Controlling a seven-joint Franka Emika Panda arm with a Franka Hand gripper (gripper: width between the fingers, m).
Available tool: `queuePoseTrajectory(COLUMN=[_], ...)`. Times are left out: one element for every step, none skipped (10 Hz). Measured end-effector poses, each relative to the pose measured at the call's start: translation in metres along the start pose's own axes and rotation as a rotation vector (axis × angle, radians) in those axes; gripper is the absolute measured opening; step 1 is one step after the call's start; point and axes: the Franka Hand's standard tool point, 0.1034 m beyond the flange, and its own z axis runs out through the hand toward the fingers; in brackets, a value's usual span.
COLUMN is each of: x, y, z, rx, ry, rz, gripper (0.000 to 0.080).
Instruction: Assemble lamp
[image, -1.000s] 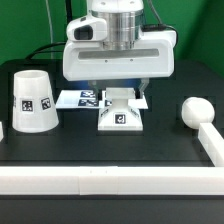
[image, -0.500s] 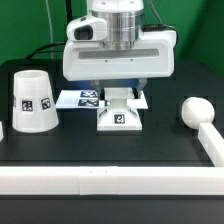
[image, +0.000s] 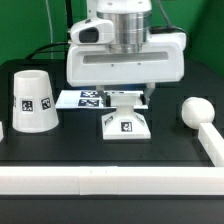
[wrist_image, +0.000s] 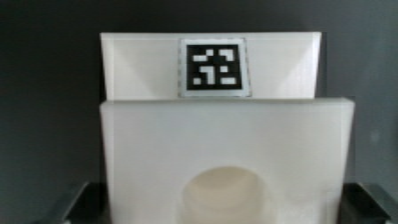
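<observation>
My gripper needs to move the lamp base about 14 cm across, toward the corner of the white border near the round bulb, before letting go, since it stands well short, in the middle of the table.
The flat square stepped lamp base (image: 125, 126) lies on the black table in the middle, tag facing the camera. My gripper (image: 127, 100) is low over its rear part, with the jaws on either side of it, shut on the base. In the wrist view the base (wrist_image: 214, 120) fills the picture, its tag on the far step and a round socket hole near the gripper (wrist_image: 221, 208); dark fingers (wrist_image: 71, 205) show at its sides. The tapered shade (image: 30, 100) stands at the exterior view's left. The round-headed bulb (image: 193, 110) lies at the right.
The marker board (image: 78, 98) lies flat behind the base, partly under the gripper. A white border wall (image: 100, 181) runs along the front edge and up the exterior view's right side (image: 211, 142), close to the bulb.
My gripper and the base have shifted together toward the exterior view's right and a little toward the front. The shade and bulb have not moved.
</observation>
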Motion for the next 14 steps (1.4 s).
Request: queuePoseTrajectory(x=[0.020,0.035,0.048,0.061,0.072,0.080,0.086,0.088,0.094,0.099,0.104,0.111,0.115,0.118], y=[-0.008,-0.013,-0.019,-0.026,-0.032,-0.038,-0.041,-0.043,-0.048,-0.053,-0.058,-0.062,-0.064,-0.066], z=[-0.001,-0.001,-0.001,-0.001,-0.001,-0.002,-0.002,-0.001,-0.002,-0.002,-0.002,-0.002,-0.002,-0.002], rx=[0.002,0.003,0.005,0.007,0.009,0.010,0.012,0.013,0.014,0.017,0.018,0.020,0.021,0.021], ry=[0.021,0.038,0.051,0.062,0.073,0.083,0.091,0.096,0.103,0.110,0.115,0.121,0.126,0.130], rz=[-0.010,-0.019,-0.021,-0.026,-0.028,-0.034,-0.039,-0.041,-0.038,-0.032,-0.032,-0.037,-0.039,-0.042], gripper=[0.0534,0.0534,0.0534,0.0534,0.0534,0.0534,0.0534,0.0534,0.0534,0.0534,0.0534,0.0534,0.0534,0.0534])
